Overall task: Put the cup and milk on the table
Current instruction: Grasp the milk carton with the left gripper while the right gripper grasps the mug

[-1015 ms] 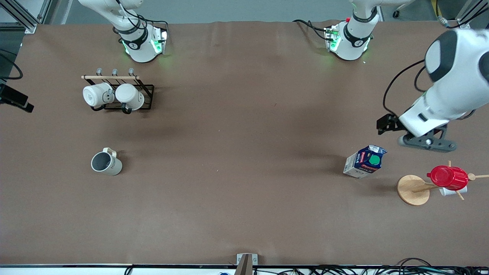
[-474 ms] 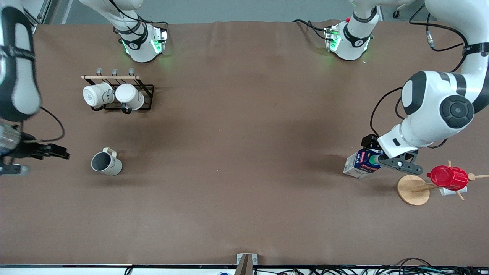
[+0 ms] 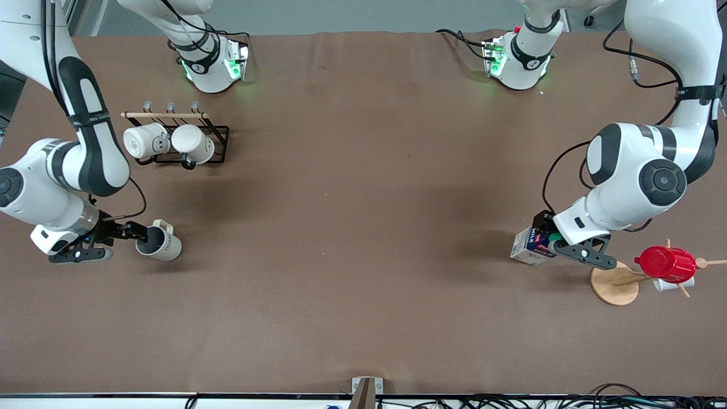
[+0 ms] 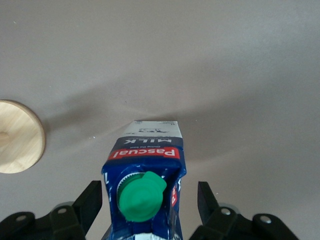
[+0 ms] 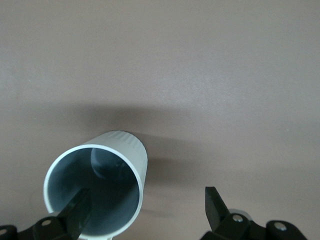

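Next, my right gripper takes hold of the cup by its rim (image 3: 154, 240) to place the cup on the tabletop beside the milk (image 3: 525, 247).
The white cup (image 3: 163, 246) stands upright on the brown table (image 3: 363, 227) toward the right arm's end. My right gripper (image 3: 136, 233) is open at its rim. In the right wrist view (image 5: 147, 200) one finger (image 5: 79, 210) is inside the cup (image 5: 125, 145) and the other finger (image 5: 215, 200) is outside, well clear of the wall. The milk (image 3: 525, 247) stands upright toward the left arm's end. My left gripper (image 3: 549, 238) is open around its top. In the left wrist view (image 4: 148, 197) the fingers (image 4: 92, 200) flank the carton (image 4: 145, 155) with a gap on each side.
A black wire rack (image 3: 218, 136) with two white mugs stands farther from the front camera than the cup. A wooden stand with a round disc base (image 3: 610, 284) and a red cup (image 3: 664, 264) is beside the milk; the disc also shows in the left wrist view (image 4: 17, 135).
My right arm has swung in from the table's end and brought its gripper to the cup's rim. My left gripper has come down from over the table onto the milk's top.
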Action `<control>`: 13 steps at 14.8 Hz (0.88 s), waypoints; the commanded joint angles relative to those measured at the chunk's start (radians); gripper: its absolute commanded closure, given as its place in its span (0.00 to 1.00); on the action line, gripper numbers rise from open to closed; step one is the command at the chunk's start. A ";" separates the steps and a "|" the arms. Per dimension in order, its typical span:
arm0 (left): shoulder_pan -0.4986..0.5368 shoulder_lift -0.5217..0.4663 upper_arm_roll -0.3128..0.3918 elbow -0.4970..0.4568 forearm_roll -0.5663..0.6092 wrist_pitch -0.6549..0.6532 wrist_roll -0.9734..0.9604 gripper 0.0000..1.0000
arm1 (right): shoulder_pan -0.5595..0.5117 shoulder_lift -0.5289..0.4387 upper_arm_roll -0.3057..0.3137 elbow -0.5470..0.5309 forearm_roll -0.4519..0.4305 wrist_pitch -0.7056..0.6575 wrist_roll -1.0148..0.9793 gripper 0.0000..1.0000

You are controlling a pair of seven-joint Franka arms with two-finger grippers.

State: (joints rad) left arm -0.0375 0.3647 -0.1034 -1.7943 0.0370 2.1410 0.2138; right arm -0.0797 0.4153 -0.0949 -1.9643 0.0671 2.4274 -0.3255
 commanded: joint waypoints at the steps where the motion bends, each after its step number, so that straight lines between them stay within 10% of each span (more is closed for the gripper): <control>1: 0.002 0.014 -0.002 0.009 0.000 0.011 0.015 0.39 | 0.012 0.010 0.001 -0.022 -0.006 0.053 -0.010 0.00; 3: 0.002 0.014 -0.002 0.007 0.000 0.005 0.015 0.52 | 0.012 0.016 0.001 -0.022 -0.006 0.058 -0.009 0.10; 8: 0.002 -0.024 -0.002 0.016 0.000 -0.056 0.015 0.56 | 0.006 0.020 0.001 -0.021 -0.004 0.068 -0.014 0.87; 13: 0.002 -0.084 -0.007 0.177 -0.015 -0.261 0.003 0.57 | 0.011 0.030 0.003 -0.005 -0.003 0.067 0.002 1.00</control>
State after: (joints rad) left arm -0.0376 0.3132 -0.1050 -1.6998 0.0369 1.9895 0.2141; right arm -0.0673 0.4459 -0.0966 -1.9733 0.0665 2.4948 -0.3267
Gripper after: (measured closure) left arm 0.564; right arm 0.921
